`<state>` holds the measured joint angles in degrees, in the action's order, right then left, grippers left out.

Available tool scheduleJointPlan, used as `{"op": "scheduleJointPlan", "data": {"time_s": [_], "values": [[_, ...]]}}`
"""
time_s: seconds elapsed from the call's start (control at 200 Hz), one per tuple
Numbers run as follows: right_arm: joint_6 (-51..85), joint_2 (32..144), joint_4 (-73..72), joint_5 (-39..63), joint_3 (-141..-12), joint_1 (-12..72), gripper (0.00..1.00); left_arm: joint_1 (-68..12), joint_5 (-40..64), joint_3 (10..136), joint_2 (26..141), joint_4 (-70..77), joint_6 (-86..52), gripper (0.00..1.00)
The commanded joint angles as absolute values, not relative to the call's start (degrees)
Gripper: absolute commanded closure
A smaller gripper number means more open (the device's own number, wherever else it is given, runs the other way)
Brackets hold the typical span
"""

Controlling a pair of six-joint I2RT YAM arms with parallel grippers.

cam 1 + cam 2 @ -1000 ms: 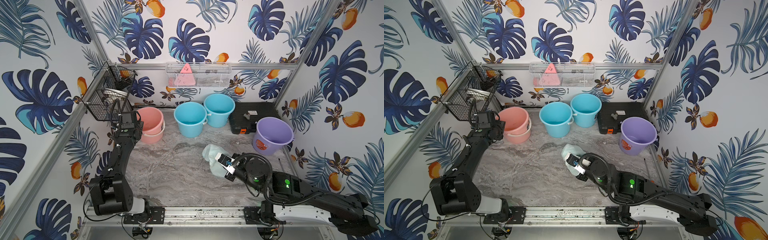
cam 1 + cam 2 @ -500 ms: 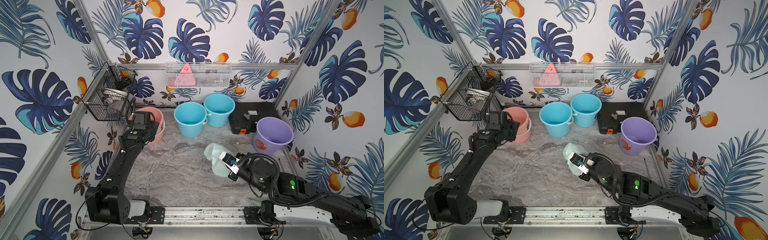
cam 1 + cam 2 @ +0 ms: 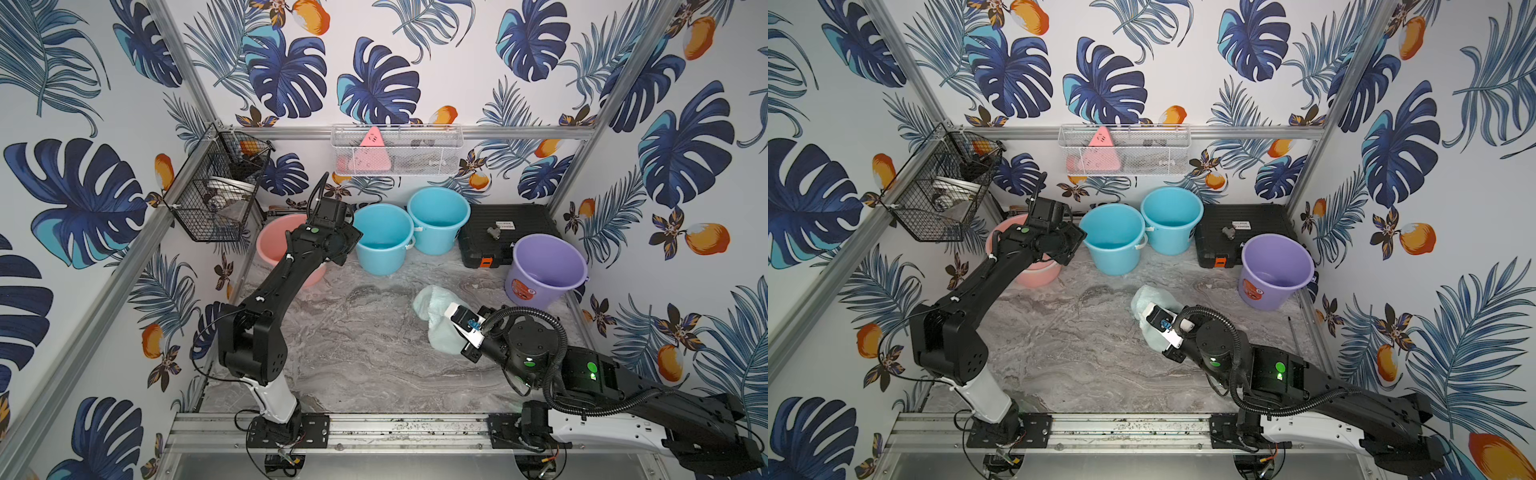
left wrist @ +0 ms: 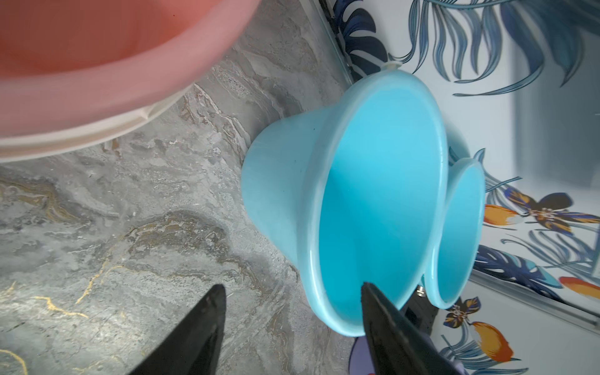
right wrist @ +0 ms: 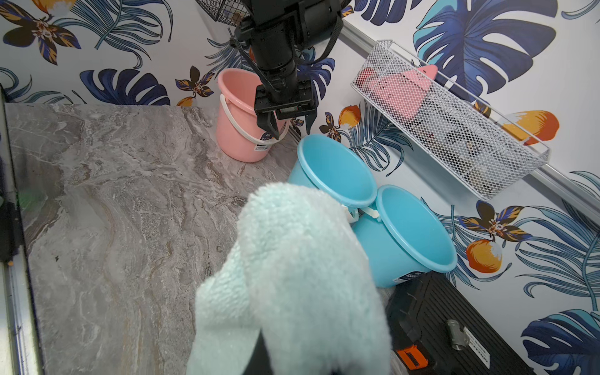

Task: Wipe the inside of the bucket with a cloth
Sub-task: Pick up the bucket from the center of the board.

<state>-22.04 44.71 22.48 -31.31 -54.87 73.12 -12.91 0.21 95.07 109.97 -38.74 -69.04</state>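
Observation:
I will next grab the nearer blue bucket's rim on the pink bucket's side with my left gripper. Its opening stays free for the cloth to wipe.
Several buckets stand at the back: a pink bucket (image 3: 270, 245), two blue ones (image 3: 382, 241) (image 3: 438, 216) and a purple one (image 3: 544, 266). My left gripper (image 3: 349, 245) hangs open and empty between the pink bucket and the nearer blue bucket. In the left wrist view the left gripper (image 4: 292, 287) has one fingertip (image 4: 368, 292) over that blue bucket's rim (image 4: 311, 259). The pale mint cloth (image 3: 432, 303) is bunched around my right gripper (image 3: 440, 324), which is shut on it above the table's middle right. The cloth (image 5: 292, 259) hides the right fingers in the right wrist view.
A black case (image 3: 507, 224) lies at the back right between the blue and purple buckets. A black wire basket (image 3: 216, 199) hangs on the left wall. A white mesh shelf (image 3: 395, 149) with a pink item hangs on the back wall. The marble tabletop (image 3: 332, 332) spreads between the arms.
My left arm swung right, from the pink bucket's far side across to the nearer blue bucket, and its jaws opened wider. The right gripper shifted slightly right with the cloth.

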Motion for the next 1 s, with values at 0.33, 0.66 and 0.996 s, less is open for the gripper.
{"op": "scheduleJointPlan", "data": {"time_s": [0.33,0.66,0.996], "values": [[-20.1,44.8,22.9,-32.5,-55.0,73.2,1.0,-13.9,-2.6,114.4,126.5,-49.9,-66.2,0.38],[-21.2,46.5,22.4,-32.3,-55.7,73.2,1.0,-14.1,-2.9,113.8,128.0,-49.5,-65.9,0.55],[-20.8,47.3,24.1,-32.7,-57.5,73.1,1.0,-14.3,-3.8,112.1,124.0,-49.4,-63.2,0.84]]}}
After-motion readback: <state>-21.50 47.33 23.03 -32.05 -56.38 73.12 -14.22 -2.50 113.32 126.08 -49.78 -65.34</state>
